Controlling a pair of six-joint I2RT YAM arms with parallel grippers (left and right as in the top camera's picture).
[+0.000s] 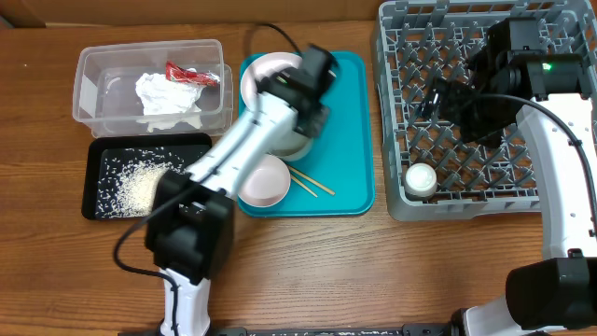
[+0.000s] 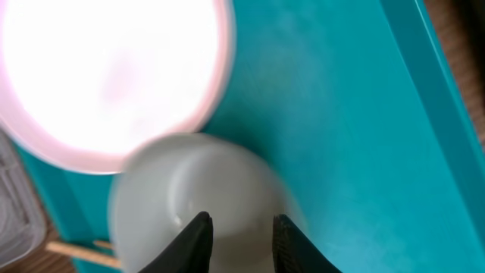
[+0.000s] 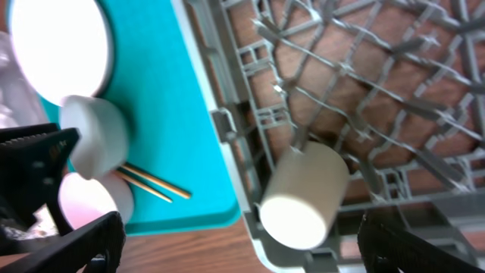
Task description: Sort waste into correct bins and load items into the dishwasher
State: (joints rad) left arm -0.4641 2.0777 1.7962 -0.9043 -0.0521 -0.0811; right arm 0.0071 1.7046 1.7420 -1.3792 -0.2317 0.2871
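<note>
The middle bowl's bottom should stay free for loading the rack (image 1: pixel 396 112), so my right gripper needs to reach the bowl and grab its rim on the side facing the rack.
On the teal tray (image 1: pixel 350 131) lie the white plate (image 1: pixel 266 73), a bowl (image 1: pixel 297 145) under my left arm, a second bowl (image 1: pixel 264 183) and two chopsticks (image 1: pixel 313 183). My left gripper (image 2: pixel 241 224) hovers open just over the middle bowl (image 2: pixel 182 189), with the plate (image 2: pixel 106 76) beyond it. The small cup (image 1: pixel 420 178) stands in the grey dish rack (image 1: pixel 396 112). Above the rack my right gripper (image 3: pixel 242 246) stands wide open and empty, with the cup (image 3: pixel 303 193) on end below. The clear tub (image 1: pixel 93 93) holds the napkin (image 1: pixel 168 93) and the red wrapper (image 1: pixel 191 73).
The black tray (image 1: pixel 93 182) with rice (image 1: pixel 140 182) sits in front of the tub at the left. The rack's near-left corner stands close to the teal tray's right edge. Bare wooden table (image 1: pixel 373 271) runs along the front.
</note>
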